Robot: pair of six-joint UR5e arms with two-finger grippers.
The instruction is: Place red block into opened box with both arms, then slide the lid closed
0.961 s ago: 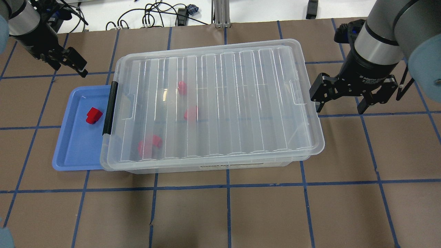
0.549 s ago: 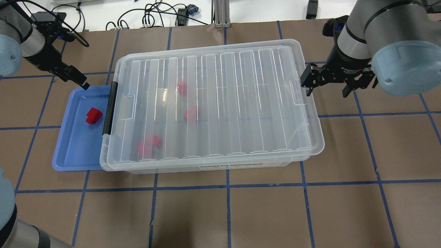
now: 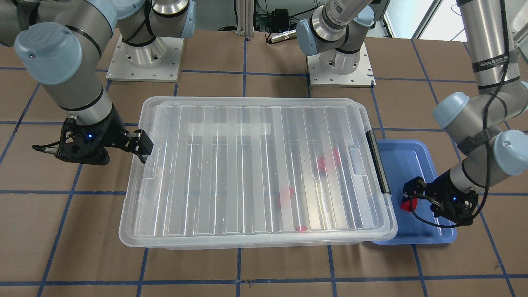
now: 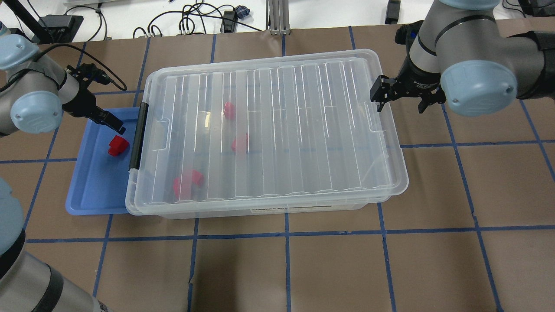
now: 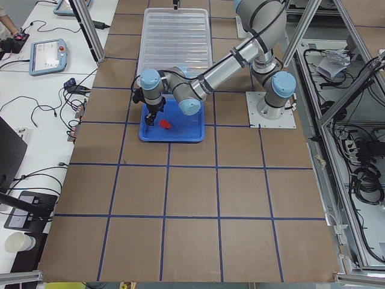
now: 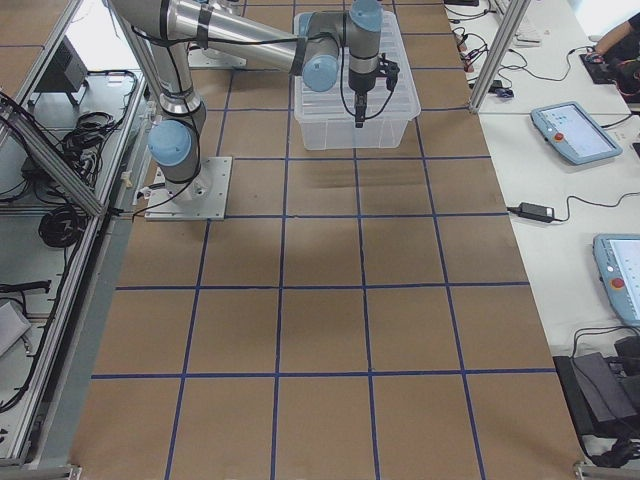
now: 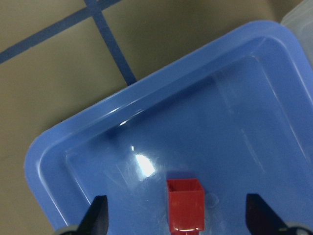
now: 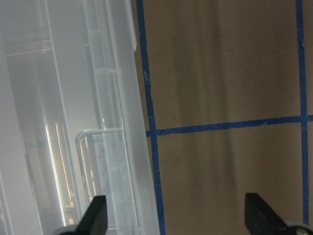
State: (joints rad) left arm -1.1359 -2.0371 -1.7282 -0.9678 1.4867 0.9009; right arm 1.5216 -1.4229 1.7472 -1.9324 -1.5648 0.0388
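Note:
The red block should go into the opened box [image 3: 257,173], so my left gripper next needs to grab its narrow body [image 3: 408,205].
One red block [image 4: 117,145] [image 3: 407,205] lies in the blue tray [image 4: 91,190], left of the box's black clip [image 4: 138,136]. My left gripper [image 4: 116,126] [image 7: 178,220] hangs open just over the block, a finger on each side and nothing held. The clear box [image 4: 260,211] has its ribbed lid [image 4: 295,130] lying over it, shifted slightly right. By the box's right short end is my right gripper [image 4: 401,99] [image 8: 177,218], open and empty. One of its fingers is over the lid's edge, the other over the table.
Four red blocks [image 4: 239,143] show through the lid inside the box. The tray's right edge is tucked under the box's left end. Cables [image 4: 190,21] lie beyond the table's back edge. Both arm bases [image 3: 340,68] stand behind the box.
My left gripper has come down and right, from beyond the tray to over the red block. The right gripper has moved down and left to the lid's right end. The box and blocks have not moved.

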